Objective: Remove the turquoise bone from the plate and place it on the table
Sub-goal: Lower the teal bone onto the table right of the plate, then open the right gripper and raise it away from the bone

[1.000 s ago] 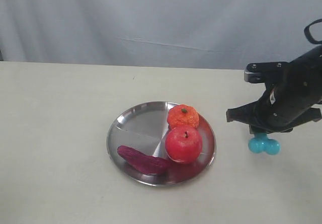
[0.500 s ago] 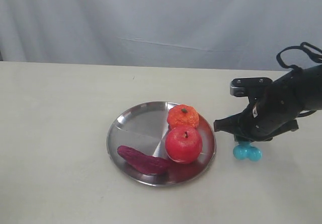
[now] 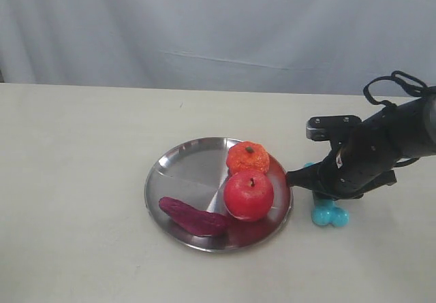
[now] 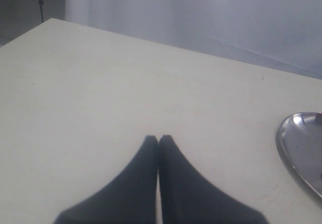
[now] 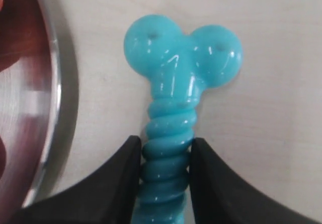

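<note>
The turquoise bone has its lobed end [image 3: 330, 215] down at the tabletop beside the plate [image 3: 185, 163] and would lie flat, so it is now time for my right gripper to release it.
The turquoise bone [image 5: 181, 63] is pinched by its ribbed shaft between the fingers of my right gripper [image 5: 165, 151], which is shut on it. In the exterior view the bone [image 3: 330, 214] pokes out below the right gripper [image 3: 320, 193], low over the table [image 3: 82, 153] just right of the plate [image 3: 185, 163]. Its lobed end is at or just above the tabletop; I cannot tell whether it touches. The plate's rim [image 5: 50, 83] lies beside the bone. My left gripper [image 4: 159, 139] is shut and empty over bare table [image 4: 100, 83].
On the plate sit a red apple [image 3: 248, 195], an orange fruit [image 3: 248, 157] and a dark purple piece [image 3: 193, 216]. A grey curtain [image 3: 218, 24] hangs behind the table. The plate's rim [image 4: 288, 138] shows in the left wrist view.
My right arm has moved left and lower with the bone, ending close to the plate's right rim and the tabletop. The plate's contents have not moved.
</note>
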Robot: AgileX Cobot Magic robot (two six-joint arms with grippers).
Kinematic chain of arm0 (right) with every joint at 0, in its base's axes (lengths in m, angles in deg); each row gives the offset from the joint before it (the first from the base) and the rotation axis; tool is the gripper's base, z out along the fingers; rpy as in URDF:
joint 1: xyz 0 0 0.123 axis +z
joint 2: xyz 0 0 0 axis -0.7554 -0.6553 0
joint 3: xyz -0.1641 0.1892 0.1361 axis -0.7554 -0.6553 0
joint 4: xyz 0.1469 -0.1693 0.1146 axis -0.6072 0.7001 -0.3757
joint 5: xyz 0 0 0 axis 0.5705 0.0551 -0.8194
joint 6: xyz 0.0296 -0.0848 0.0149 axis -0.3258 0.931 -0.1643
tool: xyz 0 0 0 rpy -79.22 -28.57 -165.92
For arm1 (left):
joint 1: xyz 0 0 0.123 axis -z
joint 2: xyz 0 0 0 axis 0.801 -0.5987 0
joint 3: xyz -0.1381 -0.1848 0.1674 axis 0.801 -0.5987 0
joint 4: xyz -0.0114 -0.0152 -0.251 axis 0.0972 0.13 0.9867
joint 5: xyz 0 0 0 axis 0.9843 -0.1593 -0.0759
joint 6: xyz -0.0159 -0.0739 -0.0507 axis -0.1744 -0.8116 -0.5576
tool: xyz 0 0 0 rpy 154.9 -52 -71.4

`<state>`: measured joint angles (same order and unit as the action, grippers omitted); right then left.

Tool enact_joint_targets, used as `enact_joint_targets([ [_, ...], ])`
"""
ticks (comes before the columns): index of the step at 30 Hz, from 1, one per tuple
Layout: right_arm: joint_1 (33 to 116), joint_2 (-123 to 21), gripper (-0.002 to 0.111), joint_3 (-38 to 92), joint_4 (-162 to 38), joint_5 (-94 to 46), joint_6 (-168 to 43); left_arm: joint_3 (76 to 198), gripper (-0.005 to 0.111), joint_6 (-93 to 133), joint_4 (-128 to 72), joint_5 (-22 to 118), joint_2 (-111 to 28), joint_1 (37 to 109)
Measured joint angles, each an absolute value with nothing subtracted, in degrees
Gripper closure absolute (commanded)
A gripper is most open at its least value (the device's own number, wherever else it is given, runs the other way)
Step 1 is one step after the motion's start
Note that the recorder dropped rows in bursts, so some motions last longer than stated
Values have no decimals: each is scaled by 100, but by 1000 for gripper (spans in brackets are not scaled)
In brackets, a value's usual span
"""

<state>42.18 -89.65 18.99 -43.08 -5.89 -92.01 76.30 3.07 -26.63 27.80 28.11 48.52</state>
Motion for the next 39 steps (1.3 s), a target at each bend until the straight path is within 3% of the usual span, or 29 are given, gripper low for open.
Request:
enact_joint_targets([
  [6,4218,-8965,108,1899,-4308,-598,-9176,7630,107,307,-2663,2780,2811,4852],
  [8,4218,-8965,103,1899,-4308,-598,-9176,7630,107,307,-2663,2780,2811,4852],
  [10,4218,-8965,91,1899,-4308,-598,-9176,7630,107,307,-2663,2780,2811,4852],
  [14,4218,-8965,57,1899,-4308,-598,-9176,7630,107,307,-2663,2780,2811,4852],
  [16,4218,-8965,47,1899,-4308,-598,-9176,7630,107,307,-2663,2780,2811,4852],
  [27,4218,-8419,46,1899,-4319,-369,-9176,7630,107,307,-2663,2780,2811,4852],
  [36,4218,-6437,46,1899,-4460,1065,-9176,7630,107,307,-2663,2780,2811,4852],
  [39,4218,-5624,52,1899,-4710,1739,-9065,7630,107,307,-2663,2780,2811,4852],
])
